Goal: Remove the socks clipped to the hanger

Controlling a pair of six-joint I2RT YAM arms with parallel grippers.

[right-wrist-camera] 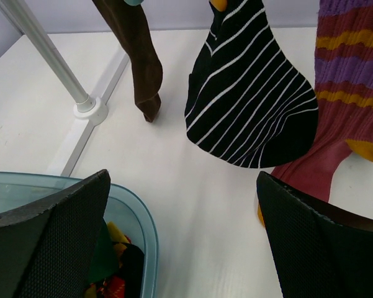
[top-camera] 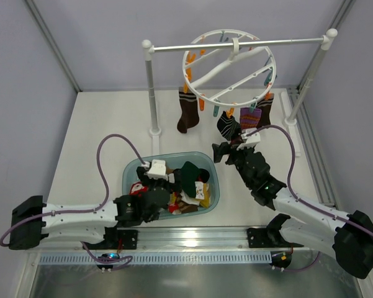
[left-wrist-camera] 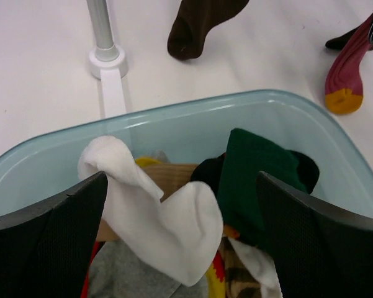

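Note:
My left gripper reaches the dark brown sock and picks up its hanging foot (top-camera: 187, 122) next, which leaves the clipped cuff (top-camera: 188, 96) free for removing.
The white ring hanger (top-camera: 228, 59) hangs by its hook from the rail. Clipped to its rim are a dark brown sock (top-camera: 187, 112), a black striped sock (top-camera: 228, 126) and a purple-red striped sock (top-camera: 250, 117). My right gripper (top-camera: 223, 151) is open just below and in front of them. In its wrist view the black striped sock (right-wrist-camera: 254, 105) hangs straight ahead of the right gripper (right-wrist-camera: 183, 176), untouched, beside the purple-red sock (right-wrist-camera: 350, 81). My left gripper (left-wrist-camera: 181, 178) stands open over the bin. A white sock (left-wrist-camera: 174, 230) lies loose between its fingers on the pile.
A teal bin (top-camera: 129, 177) full of mixed socks sits at the near centre. The white two-post rail stand (top-camera: 151, 93) carries the hanger; its left foot (left-wrist-camera: 105, 59) stands just behind the bin. A metal frame rail (top-camera: 310, 155) runs along the table's right edge.

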